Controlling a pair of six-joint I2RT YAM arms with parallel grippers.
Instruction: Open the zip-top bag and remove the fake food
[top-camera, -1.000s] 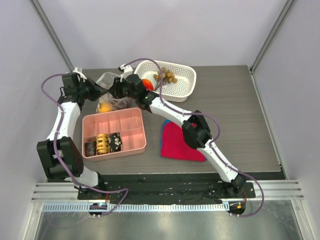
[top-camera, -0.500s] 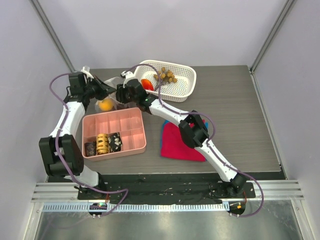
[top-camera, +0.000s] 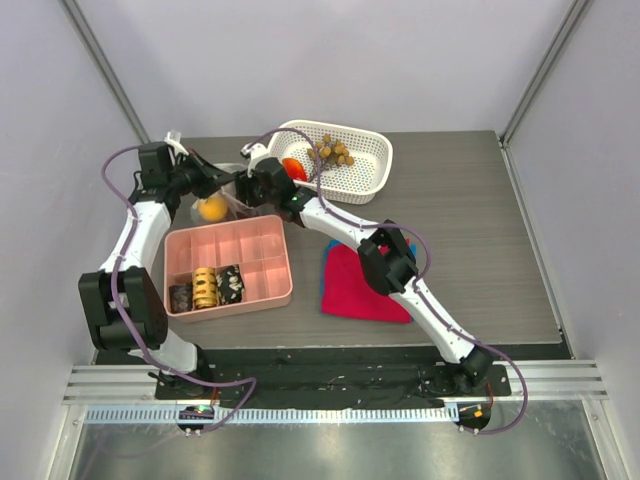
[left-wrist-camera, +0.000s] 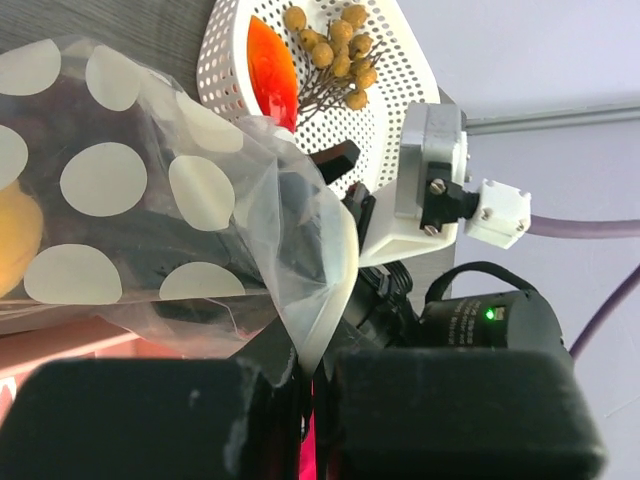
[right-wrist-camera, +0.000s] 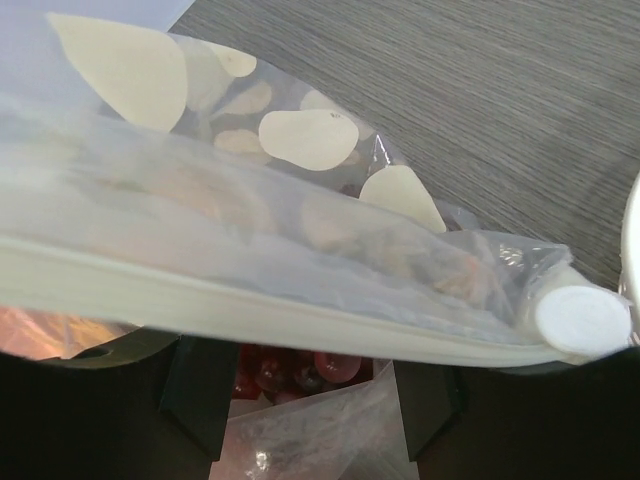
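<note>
The right gripper grips the dark red cluster by its end at the bag's opening (right-wrist-camera: 306, 372), under the bag's zip strip (right-wrist-camera: 300, 312), next, to take it out.
The zip-top bag (top-camera: 222, 197), clear with white dots, hangs between my two grippers at the back left. My left gripper (top-camera: 205, 181) is shut on a fold of its edge (left-wrist-camera: 305, 350). My right gripper (top-camera: 248, 190) is open at the bag's mouth. Its fingers (right-wrist-camera: 200, 390) stand wide apart under the whitish zip strip (right-wrist-camera: 300, 312), with a dark red cluster (right-wrist-camera: 300, 370) between them inside the bag. An orange-yellow fruit (top-camera: 212, 208) lies in the bag. A red piece (top-camera: 292, 167) and a tan-brown ball cluster (top-camera: 332, 152) lie in the white mesh basket (top-camera: 372, 170).
A pink compartment tray (top-camera: 260, 250) with a yellow coil and dark blocks sits just in front of the bag. A red cloth over a blue one (top-camera: 355, 285) lies to the tray's right. The basket stands close behind my right gripper.
My left gripper has moved the bag's edge a little to the right. My right gripper has moved down into the bag's mouth. Little has moved in the last half second.
</note>
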